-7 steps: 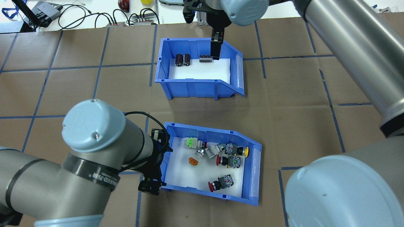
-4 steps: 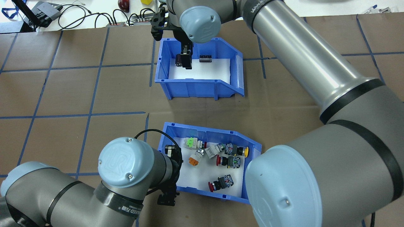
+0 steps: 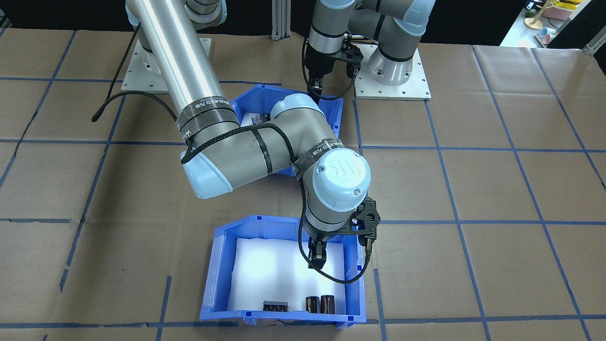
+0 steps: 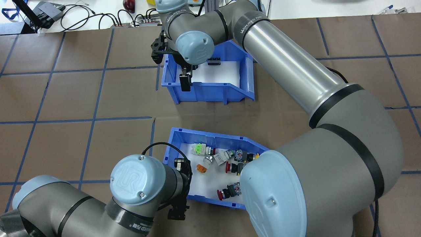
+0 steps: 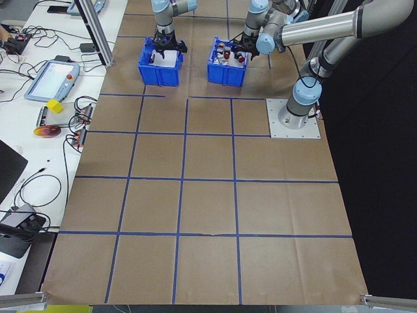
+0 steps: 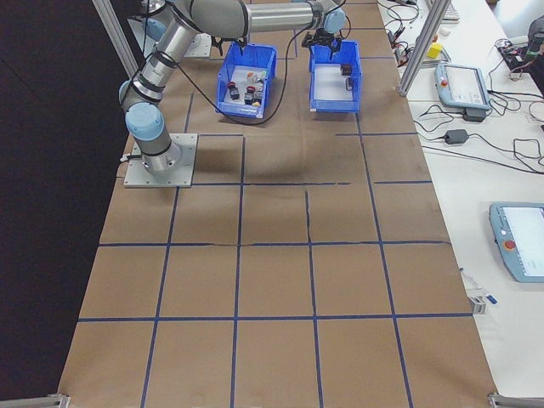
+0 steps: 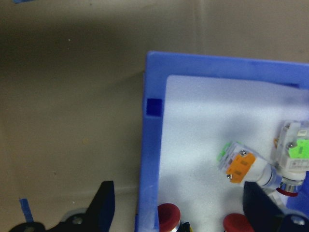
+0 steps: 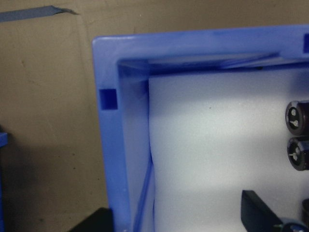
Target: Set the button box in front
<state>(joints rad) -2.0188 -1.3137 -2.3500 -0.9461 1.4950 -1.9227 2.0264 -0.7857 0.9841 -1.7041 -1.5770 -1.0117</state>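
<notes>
My right gripper is to grab the second blue bin by its long side's rim (image 3: 272,219) next, so that the front gets free for the button box.
The button box (image 4: 213,138), a blue bin with red, green and orange switch parts, sits on the robot's side of the table. My left gripper (image 4: 180,200) is open and straddles its near wall at the left corner. In the left wrist view that wall (image 7: 150,159) runs between the two fingers (image 7: 104,205). Beyond it stands the other blue bin (image 4: 210,90) with black cylinders (image 3: 319,304). My right gripper (image 4: 185,82) is open above that bin's near wall, by its left corner; the wall (image 8: 113,145) shows between its fingers in the right wrist view.
Brown paper with a blue tape grid (image 4: 95,118) covers the table. Cables and small devices (image 4: 49,11) lie on the white bench past the far edge. The right arm's elbow (image 4: 296,184) hides the button box's right end from above.
My right gripper swung from over the cylinders toward the robot, to that bin's near left corner. My left arm shifted slightly. Neither bin has moved.
</notes>
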